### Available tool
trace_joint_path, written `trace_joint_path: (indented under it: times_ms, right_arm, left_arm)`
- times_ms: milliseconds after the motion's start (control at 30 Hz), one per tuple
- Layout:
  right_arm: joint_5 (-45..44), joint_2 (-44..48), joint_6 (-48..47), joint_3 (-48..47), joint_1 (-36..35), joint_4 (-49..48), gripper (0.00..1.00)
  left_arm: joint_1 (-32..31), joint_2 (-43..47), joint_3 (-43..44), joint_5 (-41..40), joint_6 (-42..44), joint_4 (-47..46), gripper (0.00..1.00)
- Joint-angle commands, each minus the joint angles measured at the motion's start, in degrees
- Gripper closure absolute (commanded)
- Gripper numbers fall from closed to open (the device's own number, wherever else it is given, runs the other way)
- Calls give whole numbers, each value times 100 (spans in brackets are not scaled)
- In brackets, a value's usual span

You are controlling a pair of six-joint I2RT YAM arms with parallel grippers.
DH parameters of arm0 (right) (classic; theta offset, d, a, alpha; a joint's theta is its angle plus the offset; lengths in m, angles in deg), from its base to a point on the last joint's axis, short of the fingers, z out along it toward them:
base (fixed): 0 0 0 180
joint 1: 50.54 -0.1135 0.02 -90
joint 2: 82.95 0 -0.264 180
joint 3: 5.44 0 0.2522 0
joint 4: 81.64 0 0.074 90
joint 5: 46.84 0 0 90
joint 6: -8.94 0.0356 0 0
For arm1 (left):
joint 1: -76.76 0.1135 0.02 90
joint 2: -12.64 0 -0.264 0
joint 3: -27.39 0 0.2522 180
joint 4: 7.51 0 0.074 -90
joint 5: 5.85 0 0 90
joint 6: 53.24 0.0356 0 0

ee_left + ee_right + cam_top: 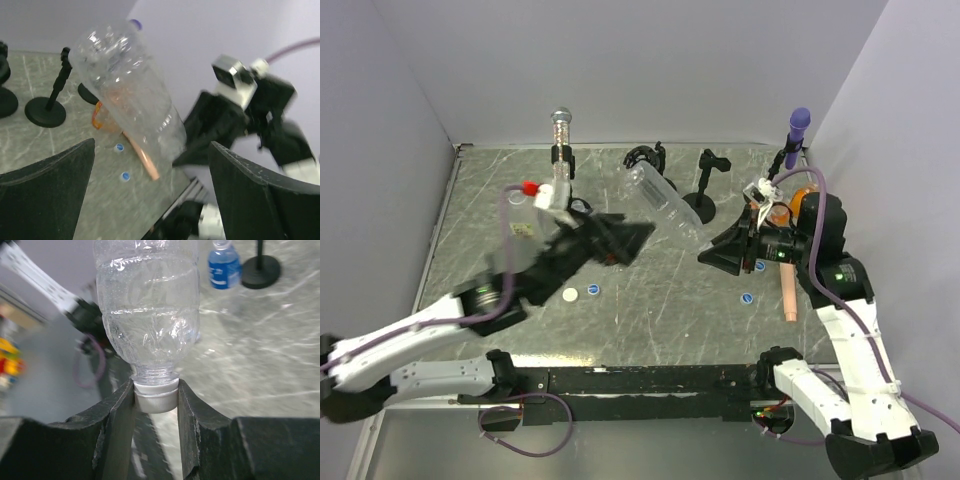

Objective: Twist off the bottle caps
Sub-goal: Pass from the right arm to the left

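The robot's left gripper will reach the clear bottle and grip its body [148, 284] from the side of the bottle's base, so the white cap [156, 396] stays free to unscrew.
A clear, label-free bottle [665, 205] hangs tilted above the table's middle. My right gripper [712, 250] is shut on its white cap [156, 396]; both fingers [120, 415] press the cap's sides, and the bottle body [150, 305] rises away from them. My left gripper [620, 238] is blurred, open and empty, just left of the bottle's base. In the left wrist view the bottle [130, 85] lies ahead of the wide-apart fingers [55, 190], not between them. Loose blue caps [592, 290] [746, 297] lie on the table, two showing in the left wrist view [118, 147].
An orange bottle [792, 205] stands behind the right gripper. A blue-labelled bottle [223, 265] shows in the right wrist view. A peach stick [788, 290] lies at the right. A silver microphone [561, 125], a purple microphone [799, 122] and black stands [700, 200] line the back.
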Motion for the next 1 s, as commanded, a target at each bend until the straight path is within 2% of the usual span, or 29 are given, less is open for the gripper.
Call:
trace_joint_path:
  times_ms: [0, 67, 167, 367, 533, 600, 833, 967]
  right_arm:
    - [-204, -217, -2702, -775, 143, 2061, 91]
    - [-90, -331, -3388, -960, 143, 2641, 90]
    - [-89, -586, -4382, -1285, 143, 3705, 90]
    - [-599, -1069, -5333, -1383, 47, 4805, 89]
    - [-679, -1298, -5369, -1014, -182, 4982, 89]
    - [-661, -1307, -5325, -908, -217, 4929, 89]
    - [-451, -1465, -5395, -917, -287, 4991, 89]
    - [-336, -1544, -5422, -925, -331, 5026, 89]
  left_arm:
    - [74, 992, 427, 2117, 2055, 2219, 3]
    - [65, 1090, 849, 2550, 2636, 3241, 3]
    - [65, 1204, 930, 3069, 3549, 3710, 3]
    - [-75, 617, 886, 2992, 5772, 3290, 3]
    - [-664, -341, 834, 2131, 7522, 2772, 3]
    - [-752, -605, 711, 2146, 7980, 2551, 3]
    - [-788, -1581, 790, 2113, 8536, 2550, 3]
    - [-849, -1915, 799, 1455, 8641, 2384, 2]
